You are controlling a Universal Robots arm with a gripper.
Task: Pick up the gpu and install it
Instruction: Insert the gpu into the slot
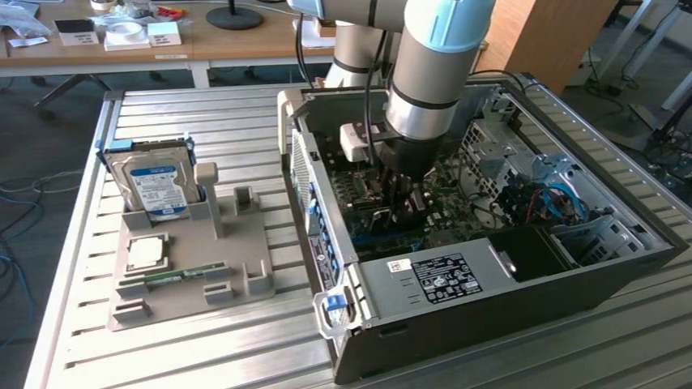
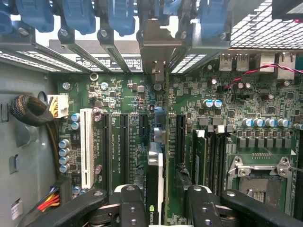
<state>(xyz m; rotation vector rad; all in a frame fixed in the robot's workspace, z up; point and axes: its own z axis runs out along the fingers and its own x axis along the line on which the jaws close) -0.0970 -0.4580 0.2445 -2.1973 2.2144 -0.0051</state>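
Observation:
The rear panel and blue latches crowd the bracket end, so my gripper next needs to close its fingers on the GPU (image 2: 155,170) at its end away from the bracket.
The gpu (image 2: 155,170) shows edge-on in the wrist view, a thin dark card standing upright in a slot of the green motherboard (image 2: 118,99). Its silver bracket (image 2: 156,47) rests against the rear panel among blue slot latches. My gripper (image 2: 163,208) straddles the card's near end, open; one of its fingers (image 2: 132,208) stands on each side of the card, and a gap shows on one side. In the exterior view the gripper (image 1: 406,203) reaches straight down inside the open computer case (image 1: 487,284).
A grey parts holder (image 1: 194,304) beside the case carries a blue-labelled hard drive (image 1: 157,182), a processor chip (image 1: 146,251) and a green RAM stick (image 1: 178,275). Inside the case are the power supply (image 1: 443,275), cables (image 1: 540,198) and a white slot (image 2: 86,146).

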